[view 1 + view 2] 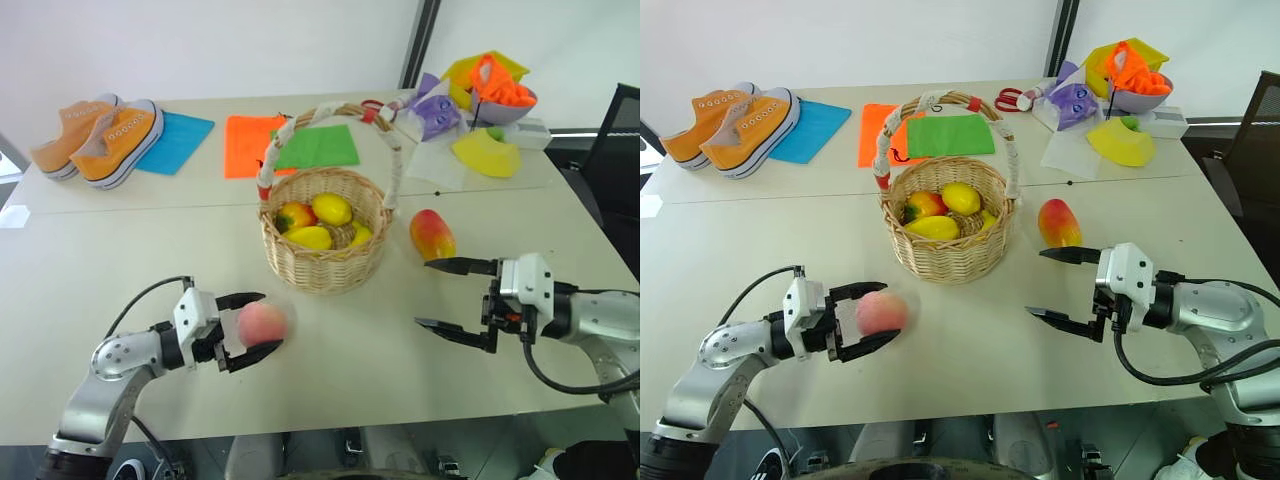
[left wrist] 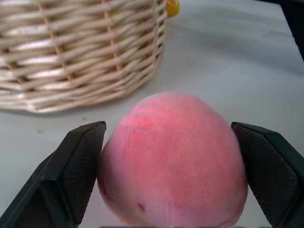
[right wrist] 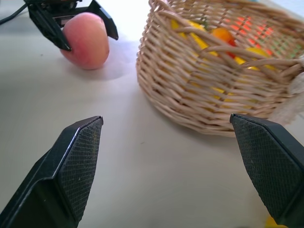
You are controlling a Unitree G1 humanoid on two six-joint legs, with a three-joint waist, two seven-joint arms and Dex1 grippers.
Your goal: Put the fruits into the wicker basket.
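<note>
My left gripper has both fingers beside the pink peach (image 1: 262,323) (image 2: 172,161) on the white table. It should close now, as it would hold the peach.
The pink peach (image 1: 262,323) rests on the white table in front of the wicker basket (image 1: 322,262). My left gripper (image 1: 270,321) is open, one finger on each side of the peach, close to its skin (image 2: 173,161). The red-and-yellow mango (image 1: 432,234) lies on the table just right of the basket. My right gripper (image 1: 423,293) hangs open and empty in front of the mango, pointing toward the basket (image 3: 213,90). The basket holds yellow lemons (image 1: 332,209) and a red-orange fruit (image 1: 295,215), and its arched handle (image 1: 272,165) stands upright.
Orange sneakers (image 1: 98,138) sit at the back left beside a blue cloth (image 1: 178,142). Orange (image 1: 247,145) and green (image 1: 322,147) cloths lie behind the basket. A purple-grey bowl (image 1: 505,105) with clutter is at the back right, and a black chair (image 1: 615,140) stands beyond the table's right edge.
</note>
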